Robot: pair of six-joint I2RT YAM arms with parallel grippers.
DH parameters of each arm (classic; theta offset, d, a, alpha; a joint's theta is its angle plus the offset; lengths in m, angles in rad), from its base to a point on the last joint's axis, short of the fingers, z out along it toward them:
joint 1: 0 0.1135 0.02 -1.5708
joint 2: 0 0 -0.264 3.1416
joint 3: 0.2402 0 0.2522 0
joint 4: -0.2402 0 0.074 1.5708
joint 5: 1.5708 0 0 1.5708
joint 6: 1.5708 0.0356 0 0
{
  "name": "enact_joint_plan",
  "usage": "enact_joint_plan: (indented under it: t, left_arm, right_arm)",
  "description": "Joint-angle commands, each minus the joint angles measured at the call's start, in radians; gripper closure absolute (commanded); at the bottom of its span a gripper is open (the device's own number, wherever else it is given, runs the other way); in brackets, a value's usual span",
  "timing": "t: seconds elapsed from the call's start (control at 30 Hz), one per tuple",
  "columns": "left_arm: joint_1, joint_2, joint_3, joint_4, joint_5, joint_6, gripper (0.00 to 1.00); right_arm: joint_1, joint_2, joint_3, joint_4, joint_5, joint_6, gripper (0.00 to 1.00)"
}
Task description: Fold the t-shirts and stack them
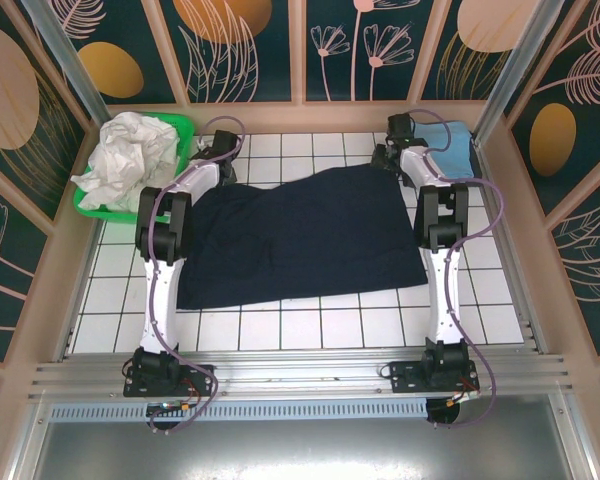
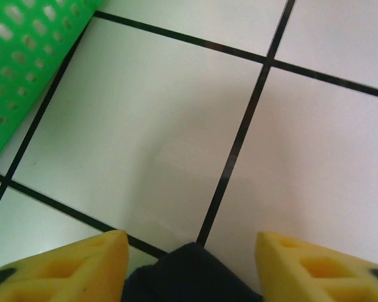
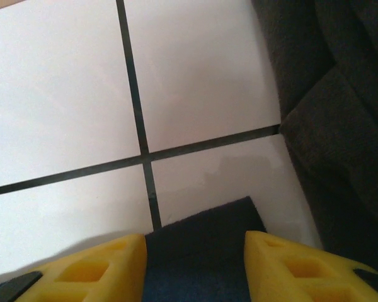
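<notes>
Next, my right gripper takes the dark navy t-shirt [image 1: 300, 235] by its far corner [image 1: 387, 170] to fold the t-shirt's far edge over toward its near side.
A large dark navy t-shirt [image 1: 300, 235] lies spread flat on the white tiled table. My left gripper [image 1: 220, 148] is at its far left corner, beside the green basket. In the left wrist view the yellow fingers [image 2: 190, 238] stand apart with the navy corner [image 2: 189, 277] lying between them. My right gripper [image 1: 393, 152] is at the far right corner. Its fingers [image 3: 194, 236] are also apart, astride the flat navy corner [image 3: 201, 258]. A light blue t-shirt [image 1: 455, 140] lies at the back right. A crumpled white t-shirt [image 1: 130, 155] fills the basket.
The green plastic basket [image 1: 185, 125] stands at the back left, and its perforated wall [image 2: 19, 63] is close to my left fingers. Dark bunched cloth [image 3: 334, 126] rises just right of my right gripper. Wooden rails border the table. Bare tiles [image 1: 360, 325] run along the near edge.
</notes>
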Motion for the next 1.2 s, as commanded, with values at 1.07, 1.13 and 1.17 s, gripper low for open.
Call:
enact_joint_plan:
  t: [1.07, 1.13, 1.17]
  left_arm:
    - [0.006, -0.276, -0.041, -0.037, 0.138, 0.172, 1.0]
    - [0.006, -0.315, -0.068, -0.036, 0.163, 0.165, 1.0]
    - [0.006, -0.335, -0.084, -0.033, 0.174, 0.163, 1.0]
  right_arm:
    - [-0.013, -0.188, -0.12, 0.032, -0.079, 0.069, 1.0]
    - [-0.014, -0.233, -0.182, 0.065, -0.083, 0.067, 1.0]
    - [-0.014, -0.256, -0.212, 0.083, -0.086, 0.062, 1.0]
